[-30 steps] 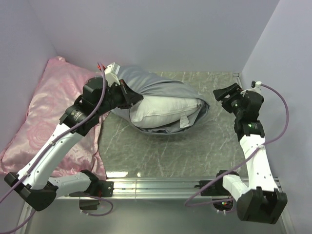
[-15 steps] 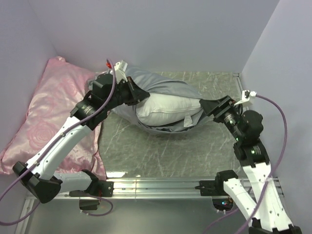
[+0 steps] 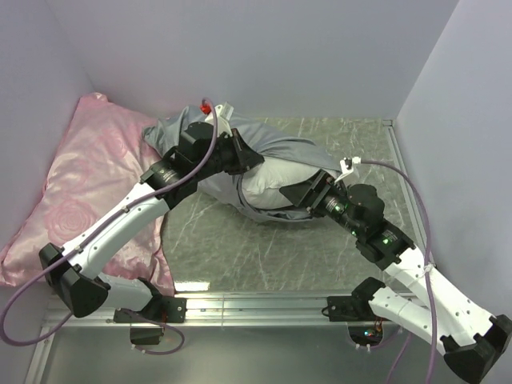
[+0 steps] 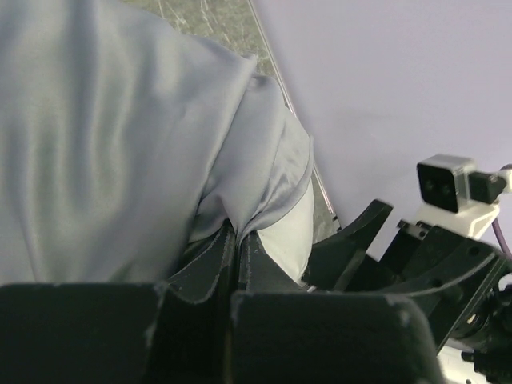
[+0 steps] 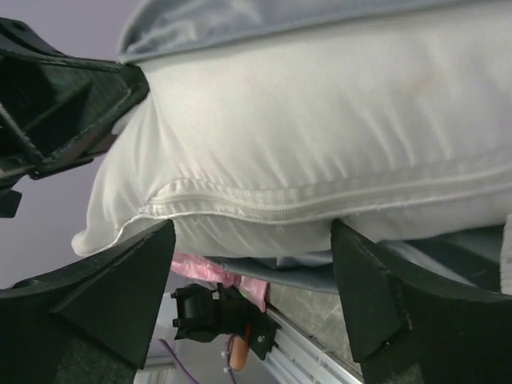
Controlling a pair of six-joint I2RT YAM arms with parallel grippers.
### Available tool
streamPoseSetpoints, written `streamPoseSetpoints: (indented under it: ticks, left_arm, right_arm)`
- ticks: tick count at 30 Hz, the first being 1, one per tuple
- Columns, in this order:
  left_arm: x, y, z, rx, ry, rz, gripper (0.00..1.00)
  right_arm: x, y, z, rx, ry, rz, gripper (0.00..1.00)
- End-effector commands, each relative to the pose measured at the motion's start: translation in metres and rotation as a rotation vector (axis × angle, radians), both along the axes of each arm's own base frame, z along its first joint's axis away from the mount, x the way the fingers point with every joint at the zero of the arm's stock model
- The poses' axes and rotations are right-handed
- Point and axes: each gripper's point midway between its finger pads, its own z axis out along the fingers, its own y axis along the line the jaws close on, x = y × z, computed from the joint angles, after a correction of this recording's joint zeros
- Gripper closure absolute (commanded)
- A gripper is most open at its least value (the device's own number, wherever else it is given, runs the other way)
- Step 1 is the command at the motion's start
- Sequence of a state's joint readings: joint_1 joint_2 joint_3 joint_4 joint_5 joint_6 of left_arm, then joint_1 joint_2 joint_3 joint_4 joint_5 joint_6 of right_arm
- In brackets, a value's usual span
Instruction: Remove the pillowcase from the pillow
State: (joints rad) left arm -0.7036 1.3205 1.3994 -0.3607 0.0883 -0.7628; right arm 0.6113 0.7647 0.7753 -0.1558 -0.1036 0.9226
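Observation:
The grey pillowcase has to be free to slip off. My right gripper should next hold the white pillow by its seamed end (image 3: 266, 192) (image 5: 256, 210).
The silver-grey pillowcase (image 3: 280, 148) lies bunched at the table's back middle, with the white pillow (image 3: 268, 184) poking out of its open front side. My left gripper (image 3: 252, 160) is shut on a fold of the pillowcase's edge (image 4: 264, 172), right above the bare pillow (image 4: 292, 232). My right gripper (image 3: 298, 194) is open; its fingertips (image 5: 152, 256) straddle the pillow's seamed end (image 5: 320, 144) and touch or nearly touch it. Grey pillowcase fabric shows above (image 5: 240, 16) and under the pillow. The white tag is partly visible at the right edge of the right wrist view.
The pink rose-patterned pillow (image 3: 80, 184) lies along the left wall, its edge under my left arm. Lilac walls close the back and both sides. A metal rail (image 3: 264, 304) runs along the near edge. The two grippers are close together.
My left gripper has moved right, dragging the pillowcase with it. My right arm has swung left and down from the right wall to the pillow's bare end.

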Motion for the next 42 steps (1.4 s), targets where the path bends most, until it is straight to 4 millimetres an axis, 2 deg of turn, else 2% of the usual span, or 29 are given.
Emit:
streamPoseSetpoints:
  ticks: [1, 6, 8, 10, 13, 16, 19, 20, 21, 22, 24, 25, 26, 27, 28, 29, 30, 31, 32, 33, 34, 36, 37, 39, 40, 42]
  left_arm:
    - [0.020, 0.001, 0.045, -0.085, -0.125, 0.075, 1.00]
    - [0.018, -0.008, 0.032, -0.088, -0.114, 0.062, 1.00]
    - [0.013, -0.012, 0.022, -0.084, -0.102, 0.049, 1.00]
    - [0.008, -0.016, 0.016, -0.093, -0.091, 0.035, 1.00]
    - [-0.011, -0.024, 0.001, -0.091, -0.071, 0.001, 1.00]
    - [-0.027, -0.028, -0.026, -0.073, -0.023, -0.024, 1.00]
    - [-0.037, -0.030, -0.034, -0.083, -0.009, -0.040, 1.00]
    - [-0.039, -0.031, -0.033, -0.088, -0.011, -0.046, 1.00]
    - [-0.042, -0.033, -0.032, -0.083, -0.015, -0.058, 1.00]
    - [-0.047, -0.039, -0.028, -0.085, -0.022, -0.076, 1.00]
    - [-0.052, -0.044, -0.021, -0.090, -0.044, -0.102, 1.00]
    - [-0.055, -0.048, -0.013, -0.103, -0.059, -0.115, 1.00]
    - [-0.055, -0.048, -0.011, -0.101, -0.063, -0.116, 1.00]
    - [-0.055, -0.048, -0.010, -0.092, -0.071, -0.114, 1.00]
    - [-0.054, -0.048, -0.005, -0.080, -0.074, -0.113, 0.99]
    - [-0.047, -0.044, -0.002, -0.066, -0.087, -0.076, 0.90]
    - [-0.043, -0.041, 0.003, -0.054, -0.109, -0.057, 0.80]
    - [-0.035, -0.035, 0.021, -0.062, -0.150, -0.006, 0.70]
    - [-0.030, -0.029, 0.028, -0.050, -0.168, 0.026, 0.48]
    - [-0.025, -0.024, 0.039, -0.029, -0.209, 0.048, 0.40]
    - [-0.022, -0.020, 0.066, -0.050, -0.256, 0.072, 0.31]
    - [-0.013, -0.009, 0.084, -0.017, -0.300, 0.129, 0.26]
    - [-0.011, -0.008, 0.106, -0.035, -0.331, 0.145, 0.25]
    - [-0.003, 0.001, 0.110, 0.008, -0.327, 0.202, 0.25]
    - [0.001, 0.003, 0.115, 0.011, -0.327, 0.225, 0.26]
    - [0.006, 0.006, 0.113, 0.028, -0.320, 0.250, 0.32]
  right_arm:
    - [0.004, -0.003, 0.010, 0.086, -0.011, -0.094, 0.13]
    - [0.008, -0.012, -0.014, 0.176, 0.080, -0.184, 0.06]
    - [0.011, -0.012, -0.021, 0.244, 0.114, -0.210, 0.05]
    - [0.016, -0.013, -0.034, 0.234, 0.147, -0.239, 0.04]
    - [0.027, -0.014, -0.035, 0.237, 0.144, -0.279, 0.03]
    - [0.033, -0.016, -0.033, 0.241, 0.121, -0.309, 0.02]
    - [0.035, -0.023, -0.025, 0.252, 0.067, -0.336, 0.02]
    - [0.037, -0.022, -0.021, 0.253, 0.059, -0.331, 0.02]
    - [0.040, -0.017, -0.027, 0.226, 0.082, -0.324, 0.03]
    - [0.041, -0.014, -0.021, 0.217, 0.073, -0.314, 0.04]
    - [0.046, -0.006, -0.022, 0.215, 0.071, -0.296, 0.18]
    - [0.047, -0.004, -0.017, 0.215, 0.050, -0.282, 0.29]
    - [0.049, -0.003, -0.014, 0.202, 0.043, -0.283, 0.65]
    - [0.051, -0.005, -0.010, 0.183, 0.038, -0.294, 0.85]
    - [0.054, -0.008, 0.010, 0.164, -0.006, -0.305, 1.00]
    - [0.052, -0.011, 0.012, 0.128, -0.009, -0.312, 1.00]
    - [0.051, -0.018, 0.027, 0.125, -0.045, -0.330, 1.00]
    - [0.051, -0.027, 0.046, 0.101, -0.091, -0.355, 1.00]
    - [0.049, -0.032, 0.057, 0.092, -0.115, -0.369, 1.00]
    - [0.046, -0.040, 0.071, 0.085, -0.144, -0.389, 1.00]
    - [0.043, -0.048, 0.092, 0.063, -0.181, -0.403, 1.00]
    - [0.040, -0.059, 0.113, 0.051, -0.225, -0.434, 1.00]
    - [0.036, -0.065, 0.134, 0.038, -0.264, -0.440, 1.00]
    - [0.036, -0.068, 0.152, 0.025, -0.293, -0.445, 1.00]
    - [0.031, -0.073, 0.175, 0.031, -0.340, -0.446, 1.00]
    - [0.032, -0.071, 0.189, 0.012, -0.357, -0.438, 1.00]
